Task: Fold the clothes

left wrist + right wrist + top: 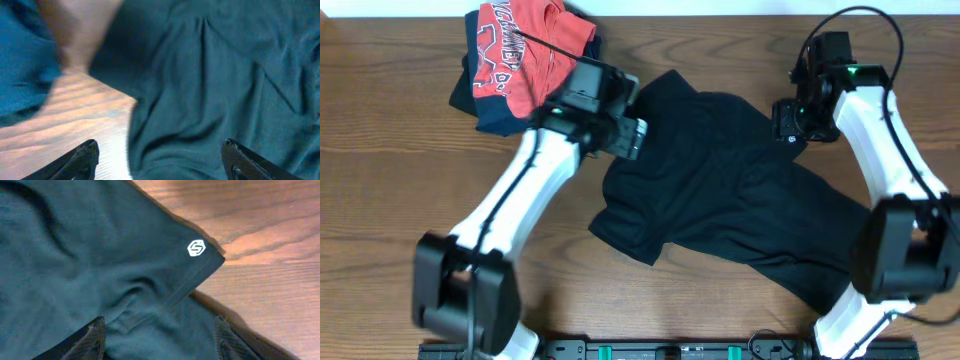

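I need to grab the black T-shirt's hemmed sleeve near the white emblem [196, 248] with my right gripper next. Then I can spread that sleeve out for folding.
The clothes, a black T-shirt [740, 200], lie rumpled across the middle of the wooden table [380, 180]. My left gripper [632, 136] hovers at the shirt's upper left edge. In the left wrist view it [160, 150] is open, one finger [87, 152] over bare wood and the other over fabric [225, 75]. My right gripper [788, 122] is at the shirt's upper right edge. The right wrist view shows it [160, 332] open just above a hemmed sleeve [100, 270], gripping nothing. A small white emblem [196, 248] sits near the sleeve's corner.
A red shirt with white lettering [525, 45] lies on a dark navy garment [470, 95] at the back left, just behind my left arm. A black rail [670, 350] runs along the table's front edge. Bare wood [270, 280] shows right of the sleeve.
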### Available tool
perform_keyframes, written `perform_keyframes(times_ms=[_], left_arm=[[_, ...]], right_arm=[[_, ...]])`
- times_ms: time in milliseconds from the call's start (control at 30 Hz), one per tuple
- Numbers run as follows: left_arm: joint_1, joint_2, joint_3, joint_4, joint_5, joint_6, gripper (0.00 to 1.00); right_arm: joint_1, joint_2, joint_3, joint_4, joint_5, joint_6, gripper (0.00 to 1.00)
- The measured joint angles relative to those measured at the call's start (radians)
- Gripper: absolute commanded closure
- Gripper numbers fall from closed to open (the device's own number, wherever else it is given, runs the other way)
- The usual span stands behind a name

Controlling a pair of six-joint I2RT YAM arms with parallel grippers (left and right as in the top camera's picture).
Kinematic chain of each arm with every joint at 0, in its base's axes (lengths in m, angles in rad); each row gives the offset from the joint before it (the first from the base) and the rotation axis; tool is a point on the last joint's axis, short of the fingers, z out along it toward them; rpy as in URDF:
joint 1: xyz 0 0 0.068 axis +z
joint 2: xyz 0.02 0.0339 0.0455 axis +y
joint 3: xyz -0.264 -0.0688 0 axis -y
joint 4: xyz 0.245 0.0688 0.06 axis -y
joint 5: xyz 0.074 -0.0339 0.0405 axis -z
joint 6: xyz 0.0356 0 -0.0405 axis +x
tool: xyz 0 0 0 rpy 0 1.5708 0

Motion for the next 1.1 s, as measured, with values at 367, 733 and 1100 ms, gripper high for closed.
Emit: perform_keyframes(times_ms=[367, 733, 1100], left_arm=[[-0.049, 0.128, 0.0, 0.051, 0.0, -0.029, 0.2], [-0.057, 0.135, 0.0, 0.084, 0.0, -0.029, 0.2], [-0.057, 0.135, 0.0, 0.089, 0.0, -0.029, 0.2]], right_arm=[[-0.011, 0.135, 0.0, 0.066, 0.005, 0.001, 0.47], [-0.011, 0.202, 0.0, 0.13, 0.058, 0.067, 0.57], [-0.011, 0.204, -0.036, 0.178, 0.128, 0.132, 0.52]])
